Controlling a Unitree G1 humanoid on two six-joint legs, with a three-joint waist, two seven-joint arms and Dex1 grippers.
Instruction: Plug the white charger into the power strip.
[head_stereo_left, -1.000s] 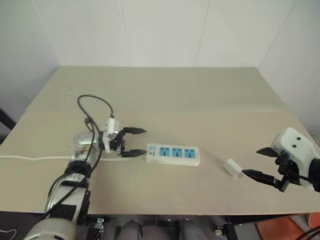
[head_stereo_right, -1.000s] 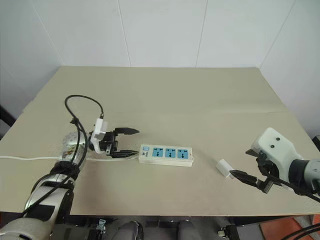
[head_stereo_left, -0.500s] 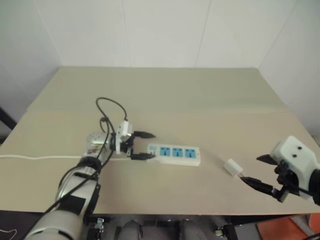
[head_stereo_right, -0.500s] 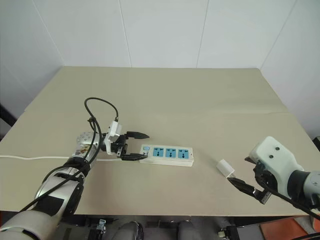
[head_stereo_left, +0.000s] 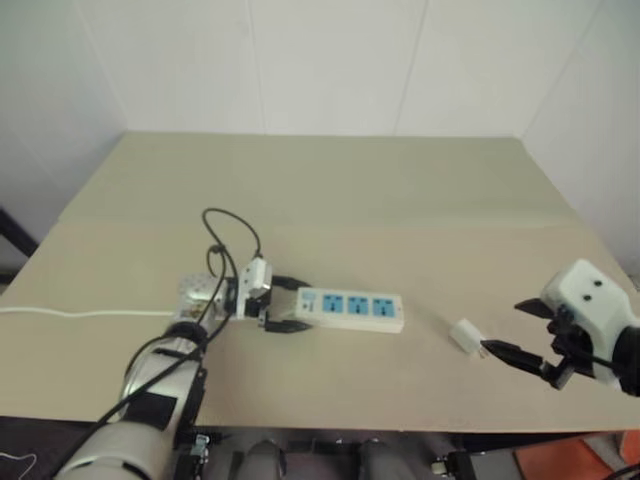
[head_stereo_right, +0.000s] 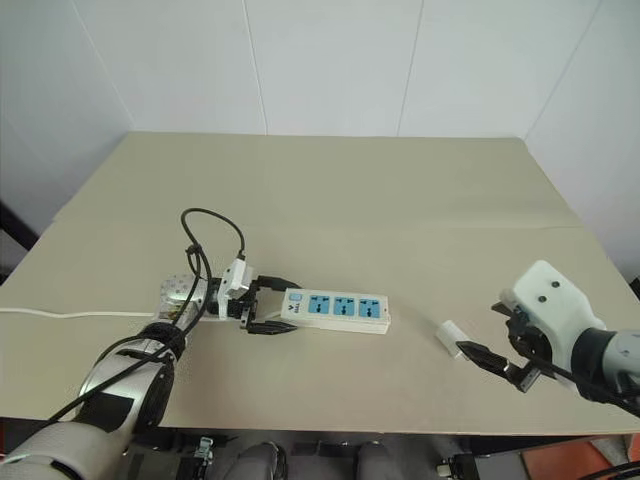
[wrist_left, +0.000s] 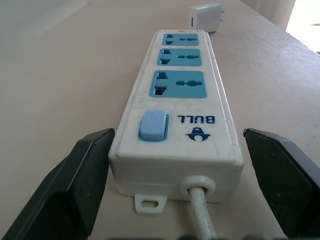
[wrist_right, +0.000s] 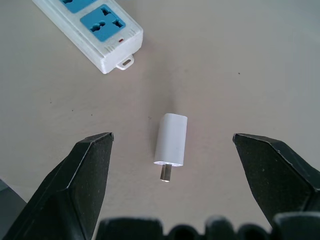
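I will grip the power strip, a long bar, by its switch end (head_stereo_left: 308, 304) (wrist_left: 175, 145) with my left gripper next. The power strip's flat sides face each other there.
The power strip (head_stereo_left: 352, 309) is a white bar with three blue sockets, lying flat on the tan table near its front middle. My left gripper (head_stereo_left: 298, 305) is open and low over the table, one finger (wrist_left: 85, 170) on each side of the strip's switch end (wrist_left: 153, 125), without touching it. The white charger (head_stereo_left: 464, 335) lies on its side to the right of the strip, with its prongs (wrist_right: 166, 174) pointing toward my right gripper. That right gripper (head_stereo_left: 503, 327) hovers open just right of the charger, and the charger (wrist_right: 171, 140) shows between its spread fingers.
The strip's thin white cord (head_stereo_left: 80, 313) runs left along the table toward its left edge. Bare table (head_stereo_left: 350, 200) stretches behind the strip to the white wall. The front edge lies close below both grippers, and the right edge lies beyond my right gripper.
My left gripper has moved right and sunk, so its open fingers now flank the strip's switch end. The right gripper has stayed beside the charger. Strip and charger have not moved.
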